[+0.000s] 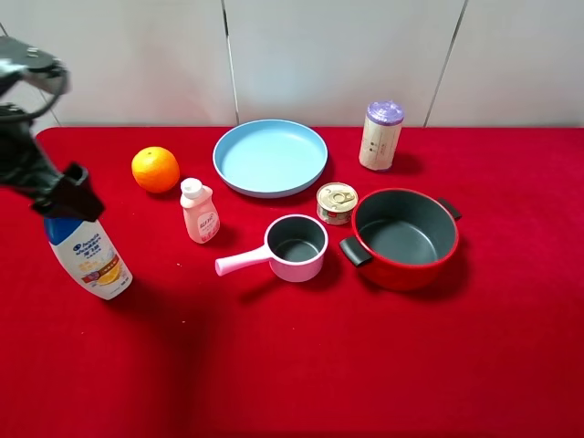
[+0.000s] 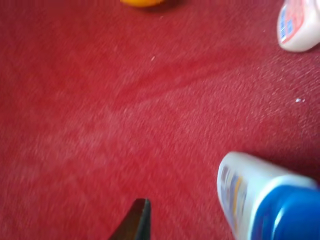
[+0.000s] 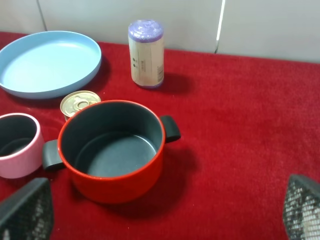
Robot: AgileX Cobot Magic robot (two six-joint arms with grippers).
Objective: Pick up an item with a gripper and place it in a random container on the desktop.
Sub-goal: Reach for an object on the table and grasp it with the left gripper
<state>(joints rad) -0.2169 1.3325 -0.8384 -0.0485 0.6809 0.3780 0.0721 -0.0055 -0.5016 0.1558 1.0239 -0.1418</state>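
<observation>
I will next place the shampoo bottle (image 1: 91, 260) in the red pot (image 1: 404, 239), so my left gripper will grab the bottle by its white shoulder beside the cap.
The tall white shampoo bottle (image 1: 91, 260) with a blue cap and an orange-yellow label stands at the far left of the red table. My left gripper (image 1: 66, 196) hangs right over its cap and looks open. The left wrist view shows the blue cap and white shoulder (image 2: 250, 195) close by, with one black fingertip (image 2: 139, 220) well apart from it; the other finger is out of view. The red pot (image 1: 404, 239) with a grey inside and black handles stands to the right of the middle. My right gripper (image 3: 160, 215) is open and empty, well away from the pot and out of the fixed camera's view (image 3: 115, 172).
An orange (image 1: 155, 169), a small pink-white bottle (image 1: 199, 212), a light blue plate (image 1: 270, 157), a pink saucepan (image 1: 294, 247), a tin can (image 1: 337, 202) and a purple-lidded cylinder (image 1: 381, 135) stand across the table's middle and back. A white wall runs behind.
</observation>
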